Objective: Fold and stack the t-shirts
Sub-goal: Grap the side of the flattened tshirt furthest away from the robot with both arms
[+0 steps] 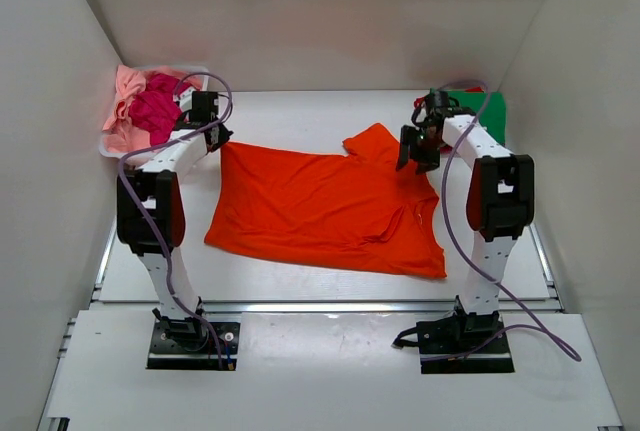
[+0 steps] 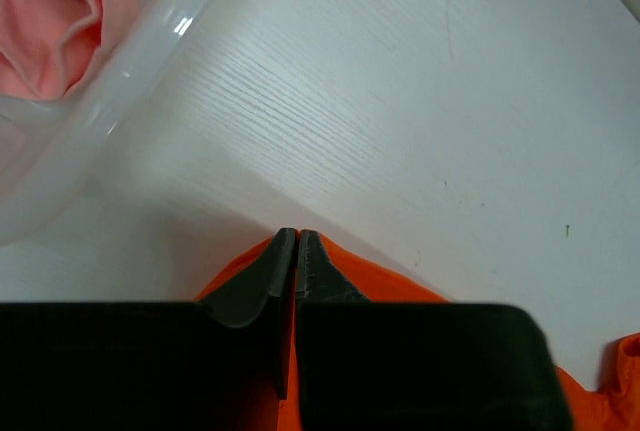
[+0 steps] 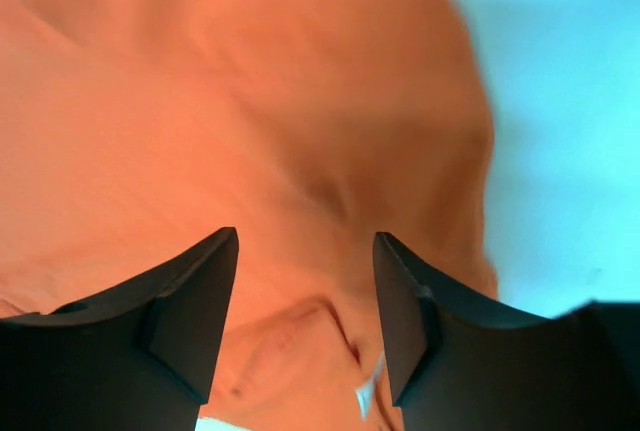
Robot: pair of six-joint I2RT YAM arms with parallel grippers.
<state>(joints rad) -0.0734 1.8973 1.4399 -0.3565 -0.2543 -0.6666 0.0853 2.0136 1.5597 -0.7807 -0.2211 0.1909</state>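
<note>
The robot's right gripper will next grab the orange t-shirt by the tip of its back-pointing sleeve, to fold the sleeve and the back edge toward the front.
A bright orange t-shirt (image 1: 320, 206) lies spread on the table, one sleeve (image 1: 375, 141) pointing to the back. My left gripper (image 1: 218, 137) is shut on the shirt's back left corner (image 2: 345, 261), near the table. My right gripper (image 1: 415, 156) is open, just above the shirt's collar area (image 3: 300, 331) at the right; orange cloth (image 3: 250, 101) fills its view. A green shirt (image 1: 478, 109) with a bit of red lies at the back right. Magenta (image 1: 155, 111) and light pink (image 1: 120, 91) shirts sit in the basket; the pink one shows in the left wrist view (image 2: 70, 21).
A white plastic basket (image 1: 108, 148) stands at the back left corner, its rim (image 2: 130, 81) close beside my left gripper. White walls enclose the table on three sides. The arm bases (image 1: 190, 336) stand at the near edge.
</note>
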